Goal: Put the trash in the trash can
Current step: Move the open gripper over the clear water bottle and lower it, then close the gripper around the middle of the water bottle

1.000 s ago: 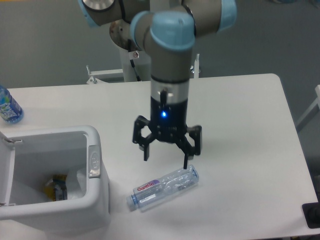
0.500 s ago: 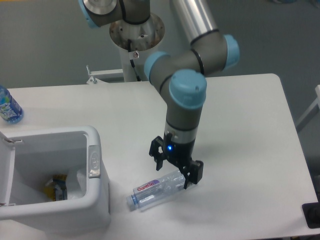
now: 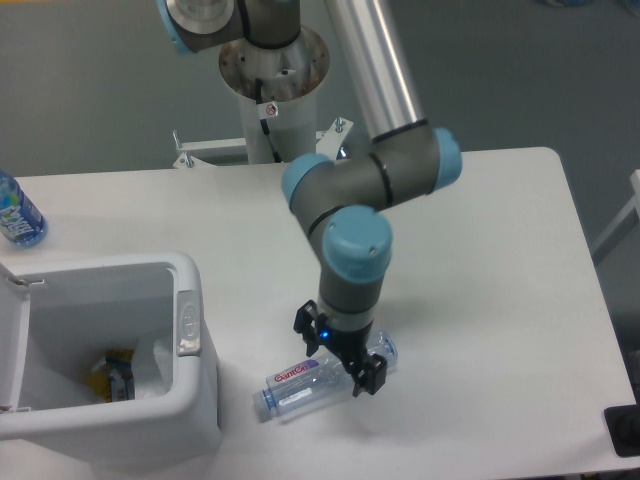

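The clear plastic bottle should go into the trash can, so my gripper will next grab it around its middle [image 3: 335, 376] and then I will put it in there.
A clear plastic bottle [image 3: 305, 385] with a purple-red label lies on its side on the white table, just right of the trash can [image 3: 186, 320]. My gripper [image 3: 340, 355] is down at table level over the bottle's middle. Its black fingers [image 3: 371, 377] stand on either side of the bottle, still spread and open. The trash can is a large white bin at the lower left, its lid hinged open at the left edge. Inside it lie a yellow and dark item [image 3: 115, 375] and something pale [image 3: 160, 362]; I cannot tell whether that is the paper scrap.
A blue-labelled bottle [image 3: 16, 212] stands at the table's far left edge. The arm's base column [image 3: 270, 90] rises behind the table. A dark object [image 3: 625, 430] sits at the lower right corner, and the table's right edge lies near it.
The gripper has come down from above the table. The bottle has not moved.
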Robot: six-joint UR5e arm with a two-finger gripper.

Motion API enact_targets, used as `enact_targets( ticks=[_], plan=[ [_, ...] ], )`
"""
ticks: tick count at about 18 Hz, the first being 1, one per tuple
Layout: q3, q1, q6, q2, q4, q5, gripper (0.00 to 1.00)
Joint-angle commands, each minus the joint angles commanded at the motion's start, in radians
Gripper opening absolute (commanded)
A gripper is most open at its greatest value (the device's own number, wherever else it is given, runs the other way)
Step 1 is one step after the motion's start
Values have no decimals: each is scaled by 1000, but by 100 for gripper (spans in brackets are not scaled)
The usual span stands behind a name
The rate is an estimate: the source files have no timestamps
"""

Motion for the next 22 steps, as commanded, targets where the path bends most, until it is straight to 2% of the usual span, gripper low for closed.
enact_targets(
  ticks=[9,18,19,20,22],
  plan=[
    [0,-15,-44,-43,9,0,100],
    [-3,-22,-92,-55,15,0,100],
    [-2,-22,-92,-55,17,2,96],
    [-2,-22,-92,-54,15,2,82],
    [2,-22,-98,-45,14,2,63]
  ],
)
